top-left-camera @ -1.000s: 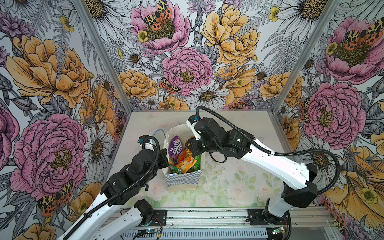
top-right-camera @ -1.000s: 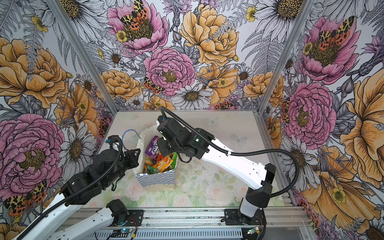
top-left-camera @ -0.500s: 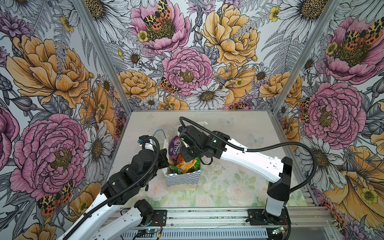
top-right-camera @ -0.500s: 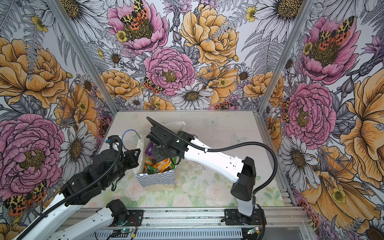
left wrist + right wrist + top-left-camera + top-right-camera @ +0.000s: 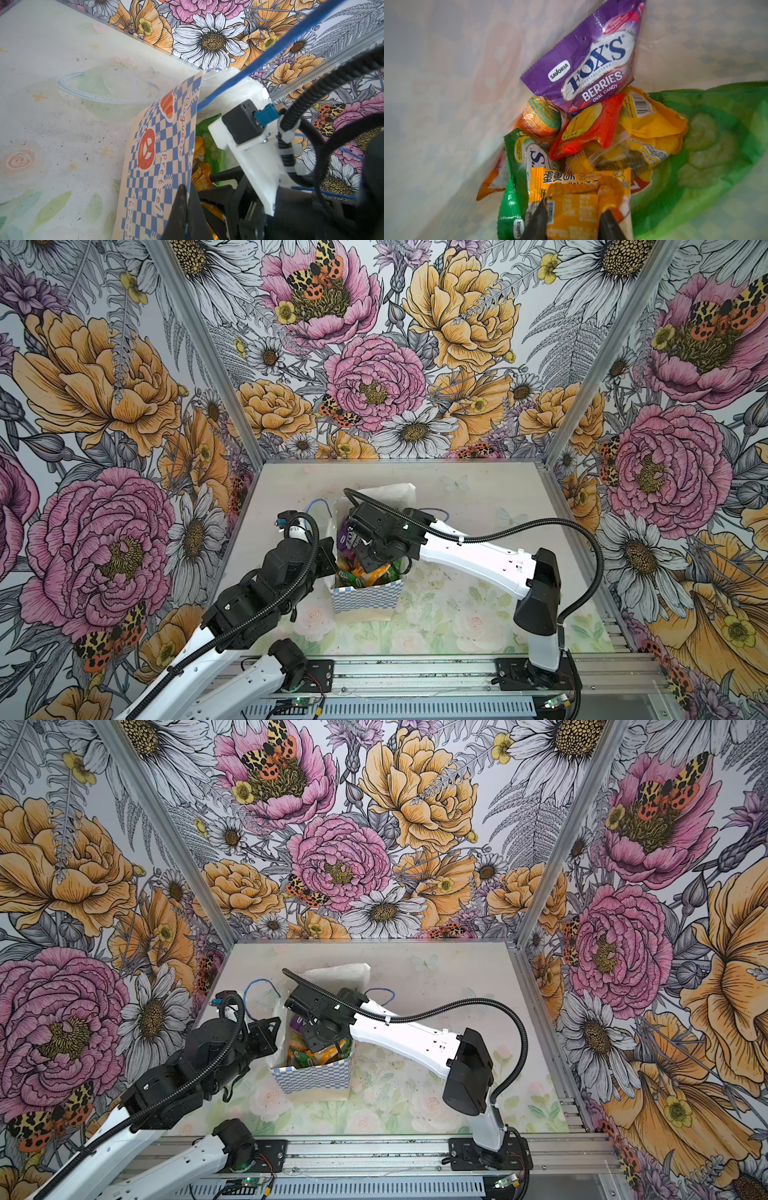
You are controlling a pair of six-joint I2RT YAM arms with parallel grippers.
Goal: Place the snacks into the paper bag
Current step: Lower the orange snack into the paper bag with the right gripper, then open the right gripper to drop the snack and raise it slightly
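Note:
My right gripper should release the orange sachet now, because the small orange sachet (image 5: 571, 216) is inside the bag's sides and overlaps the heap beside the green Fox's packet (image 5: 517, 166).
The paper bag (image 5: 368, 597) (image 5: 311, 1077) stands upright mid-table, blue-and-white checkered outside, its mouth wide. My left gripper (image 5: 186, 187) (image 5: 330, 549) is shut on the bag's left wall (image 5: 158, 149) at the rim. My right gripper (image 5: 575, 207) reaches down into the bag and is shut on a small orange sachet (image 5: 571, 216). Below it lie the snacks: a purple Fox's Berries packet (image 5: 591, 68) (image 5: 348, 537), a red packet (image 5: 589, 126), a green Fox's packet (image 5: 517, 166), a big orange-yellow packet (image 5: 654, 128) and a large green packet (image 5: 706, 145). In both top views the right wrist hides its fingers.
Thin blue cord handles (image 5: 318, 506) (image 5: 380, 992) hang off the bag's two sides. A white flap of the bag (image 5: 390, 493) sticks up behind the right wrist. Floral walls close in three sides; an aluminium rail (image 5: 415, 672) runs along the front.
The right arm has swung left and down, from beside the bag's right rim into its mouth. The left arm and the bag have stayed put.

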